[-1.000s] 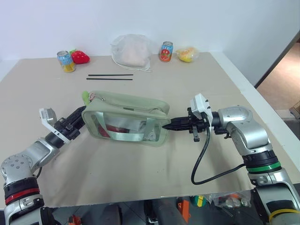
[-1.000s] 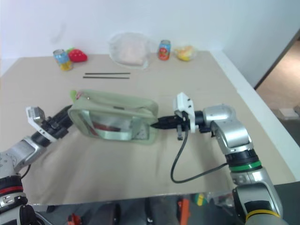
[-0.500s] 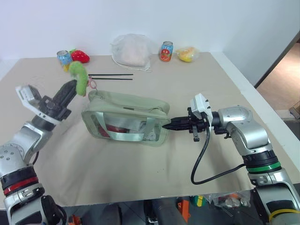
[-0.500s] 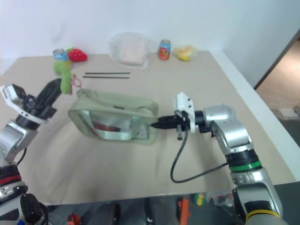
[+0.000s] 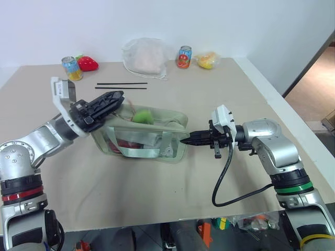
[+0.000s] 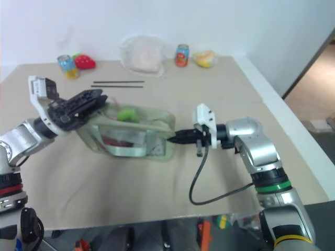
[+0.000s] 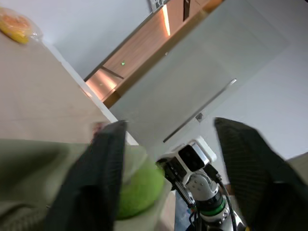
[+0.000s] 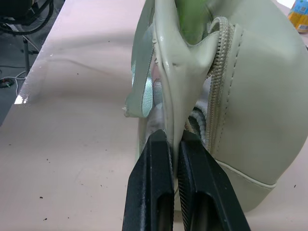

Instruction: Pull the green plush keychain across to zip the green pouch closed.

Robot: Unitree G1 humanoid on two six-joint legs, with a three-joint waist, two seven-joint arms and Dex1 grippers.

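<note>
The keychain [image 5: 142, 116] pulls the zip while the green pouch is kept steady. My left gripper next needs to grip the pouch by its fabric end [image 5: 101, 137] beside the zipper to steady it.
The green pouch [image 5: 157, 142] lies on the table, its clear side window facing me. The green plush keychain [image 5: 142, 116] rests on the pouch's top, left of the middle. My left gripper [image 5: 118, 98] hovers over the pouch's left end, open, with the keychain [image 7: 140, 186] just beyond its fingers and not gripped. At the pouch's right end my right gripper [image 5: 184, 139] is shut on the fabric end tab [image 8: 179, 72].
Along the table's back edge stand a drink can [image 5: 69, 68], a red strawberry toy [image 5: 88, 63], a white drawstring sack [image 5: 144, 56], another can [image 5: 184, 57] and a yellow item [image 5: 208, 60]. Two black sticks [image 5: 121, 85] lie behind the pouch.
My left gripper rose from the pouch's left end with the keychain, swung right over the pouch and opened; the keychain now lies on the pouch top. The right gripper kept still.
</note>
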